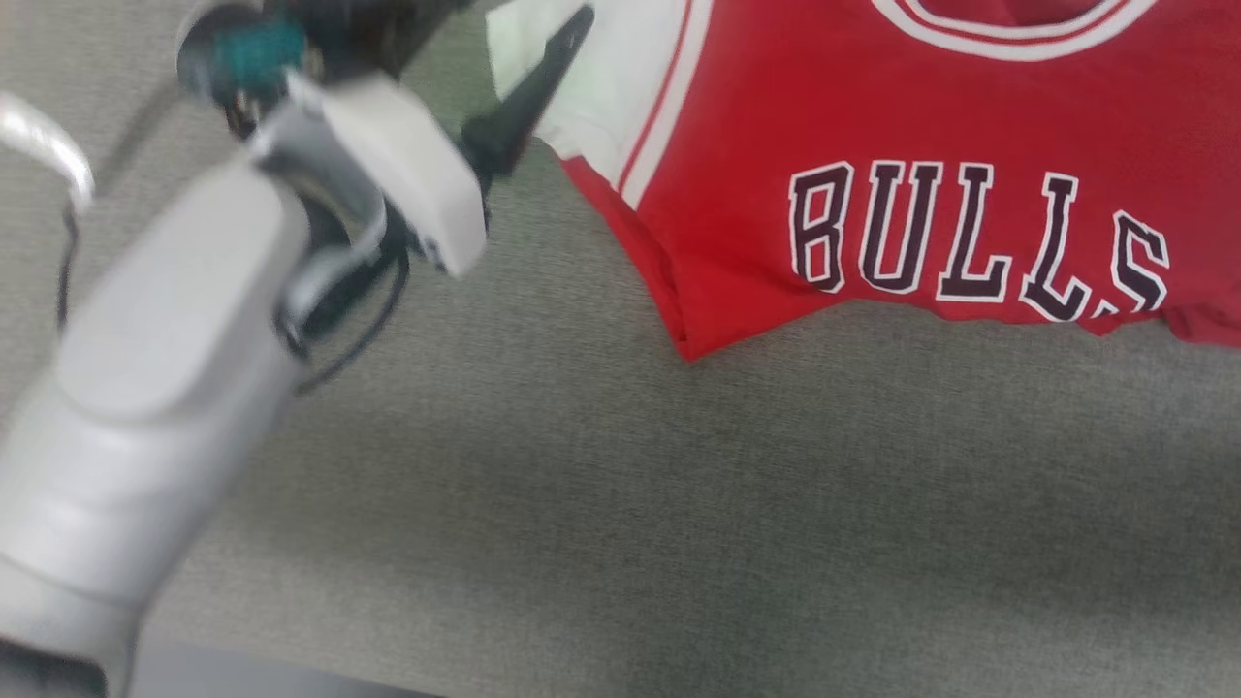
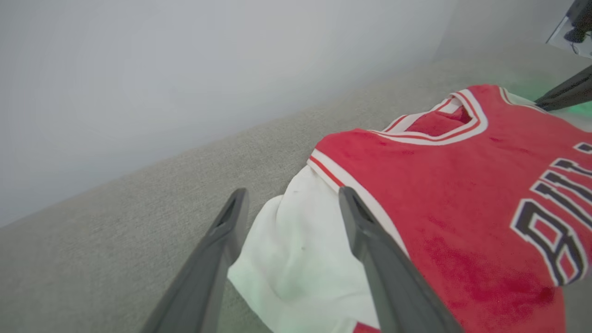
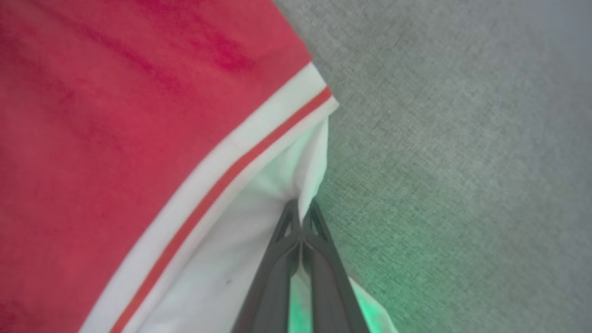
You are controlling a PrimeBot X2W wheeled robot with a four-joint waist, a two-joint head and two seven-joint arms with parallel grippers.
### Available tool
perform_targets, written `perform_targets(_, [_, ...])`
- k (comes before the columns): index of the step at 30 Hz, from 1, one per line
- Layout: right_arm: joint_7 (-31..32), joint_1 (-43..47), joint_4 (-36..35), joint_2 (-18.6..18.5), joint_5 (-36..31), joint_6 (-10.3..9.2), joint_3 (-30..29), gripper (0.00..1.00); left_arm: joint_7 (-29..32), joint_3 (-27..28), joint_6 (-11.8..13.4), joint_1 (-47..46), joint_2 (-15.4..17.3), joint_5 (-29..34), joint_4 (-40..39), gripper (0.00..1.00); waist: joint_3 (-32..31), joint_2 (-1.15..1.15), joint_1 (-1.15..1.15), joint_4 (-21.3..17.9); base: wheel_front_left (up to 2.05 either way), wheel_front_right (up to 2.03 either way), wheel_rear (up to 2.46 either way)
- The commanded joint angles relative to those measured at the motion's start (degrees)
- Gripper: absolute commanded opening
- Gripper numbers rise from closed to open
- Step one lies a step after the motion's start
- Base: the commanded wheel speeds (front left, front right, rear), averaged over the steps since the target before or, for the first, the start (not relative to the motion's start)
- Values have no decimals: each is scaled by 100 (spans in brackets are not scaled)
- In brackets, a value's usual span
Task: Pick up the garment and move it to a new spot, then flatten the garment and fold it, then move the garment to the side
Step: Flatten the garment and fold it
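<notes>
The white sleeve point(image 1: 617, 81) of the red jersey point(image 1: 931, 128) is the part my left gripper needs to grab next, to lift the jersey and spread it flat.
The garment point(image 1: 873, 126), a red jersey with dark "BULLS" lettering and white sleeves, lies on a grey fabric surface point(image 1: 620, 504). In the head view it fills the upper right, and its near edge runs just below the lettering. My left gripper point(image 2: 291, 196) is open, its two dark fingers straddling one white sleeve point(image 2: 296, 259) without pinching it. One of its fingers point(image 1: 533, 87) reaches the sleeve's edge in the head view. My right gripper point(image 3: 301, 222) is shut on the edge of the other white sleeve point(image 3: 259, 222), next to the red-and-white trim point(image 3: 240, 162).
Bare grey fabric point(image 3: 462, 162) stretches in front of and beside the jersey. A pale wall point(image 2: 185, 69) rises behind the surface's far edge. My pale left forearm point(image 1: 145, 407) crosses the head view's lower left. A dark right-gripper finger point(image 2: 566, 92) shows by the jersey's far shoulder.
</notes>
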Motion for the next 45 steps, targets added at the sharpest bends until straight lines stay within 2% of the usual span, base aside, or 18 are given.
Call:
perform_targets(1, [136, 185, 165, 95, -116, -58, 263, 0, 192, -204, -10, -309, 95, -312, 87, 100, 138, 0, 0, -118, 0, 0, 0])
perform_targets(4, [167, 37, 73, 145, -179, -58, 329, 0, 796, -779, -11, -1091, 240, -1050, 410, 100, 271, 0, 0, -195, 0, 0, 0])
perform_targets(12, [206, -264, -150, 270, -310, -58, 560, 0, 2069, -1910, -11, -2470, 197, -2635, 1382, 100, 648, 0, 0, -397, 0, 0, 0])
perform_targets(21, [211, -435, -276, 412, -403, -57, 859, 0, 2768, -2641, -12, -3099, 87, -3596, 1851, 100, 794, 0, 0, -599, 0, 0, 0])
perform_targets(24, [191, -501, -251, 496, -402, -48, 945, 0, 2849, -2812, -12, -3307, 131, -3730, 1849, 85, 795, 0, 0, -645, 0, 0, 0])
perform_targets(25, [179, -516, -244, 523, -398, -43, 974, 0, 2912, -2890, -12, -3358, 135, -3782, 1837, 73, 797, 0, 0, -655, 0, 0, 0])
perform_targets(27, [135, -548, -229, 569, -388, -43, 1028, 0, 2995, -3050, -13, -3465, 151, -3828, 1837, 65, 812, 0, 0, -674, 0, 0, 0])
perform_targets(28, [126, -566, -210, 591, -380, -42, 1064, 0, 3039, -3155, -13, -3509, 160, -3809, 1828, 50, 814, 0, 0, -685, 0, 0, 0])
perform_targets(30, [99, -587, -185, 611, -361, -42, 1115, 0, 3005, -3269, -13, -3600, 150, -3874, 1849, 35, 823, 0, 0, -701, 0, 0, 0])
perform_targets(31, [76, -594, -173, 624, -355, -42, 1142, 0, 2978, -3302, -13, -3642, 139, -3911, 1862, 6, 825, 0, 0, -711, 0, 0, 0])
perform_targets(32, [57, -606, -162, 636, -351, -42, 1174, 0, 2971, -3339, -13, -3679, 139, -3947, 1867, 0, 824, 0, 0, -722, 0, 0, 0])
perform_targets(38, [-222, -698, -93, 703, -330, -39, 1272, 0, 2818, -3530, -12, -3798, 239, -4026, 1845, 0, 753, 0, 0, -758, 0, 0, 0])
perform_targets(45, [-870, -879, -87, 670, -219, -37, 966, 0, 2240, -3622, -12, -3679, 367, -4015, 1721, 0, 392, 0, 0, -772, 0, 0, 0])
